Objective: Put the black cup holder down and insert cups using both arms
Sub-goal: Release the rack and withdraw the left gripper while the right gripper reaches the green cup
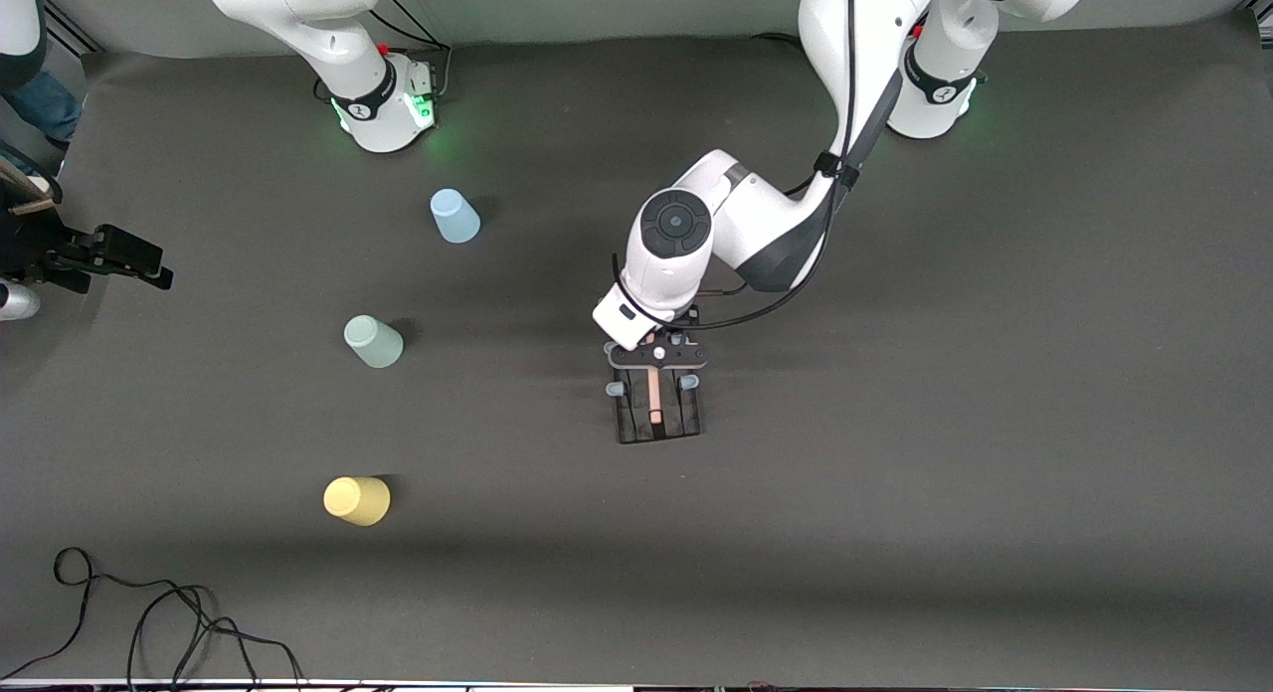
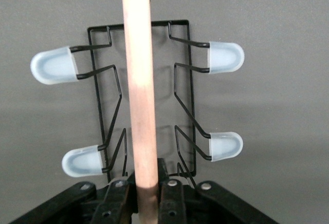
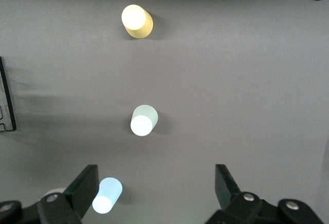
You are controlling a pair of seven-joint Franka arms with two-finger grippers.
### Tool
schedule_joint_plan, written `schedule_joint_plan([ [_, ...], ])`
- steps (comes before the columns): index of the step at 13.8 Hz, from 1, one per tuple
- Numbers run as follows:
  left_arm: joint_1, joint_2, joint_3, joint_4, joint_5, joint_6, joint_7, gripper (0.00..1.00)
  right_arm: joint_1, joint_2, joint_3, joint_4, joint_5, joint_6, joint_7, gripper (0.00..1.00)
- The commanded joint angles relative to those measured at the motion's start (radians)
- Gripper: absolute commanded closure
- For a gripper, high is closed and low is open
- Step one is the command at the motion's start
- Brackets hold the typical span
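Note:
The pale green cup needs to get onto the black cup holder (image 1: 657, 415), so my right gripper will grab the cup by its closed bottom end (image 1: 361, 332) next.
The black cup holder (image 1: 657, 415) is at the middle of the table, and I cannot tell whether its base rests on the mat. My left gripper (image 1: 656, 359) is shut on its wooden rod handle (image 2: 140, 80) at one end. Pale-tipped pegs (image 2: 54, 64) stick out on both sides. The light blue cup (image 1: 454, 216), pale green cup (image 1: 374, 341) and yellow cup (image 1: 357, 500) stand narrow end up toward the right arm's end. My right gripper (image 3: 157, 188) is open and empty, high over the mat near the blue cup (image 3: 107, 195). The green cup (image 3: 143, 120) and yellow cup (image 3: 137, 21) show there too.
A loose black cable (image 1: 149, 612) lies at the table edge nearest the front camera. Black equipment (image 1: 99, 255) juts in at the right arm's end. The holder's edge (image 3: 6, 95) shows in the right wrist view.

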Motion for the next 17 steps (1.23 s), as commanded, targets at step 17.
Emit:
schedule_joint_plan([
  [17,0.436,-0.362,0.032,0.094,0.012,-0.502,0.303,0.0,0.136,-0.052,0.004,-0.873,-0.01,0.953,0.06,0.0],
])
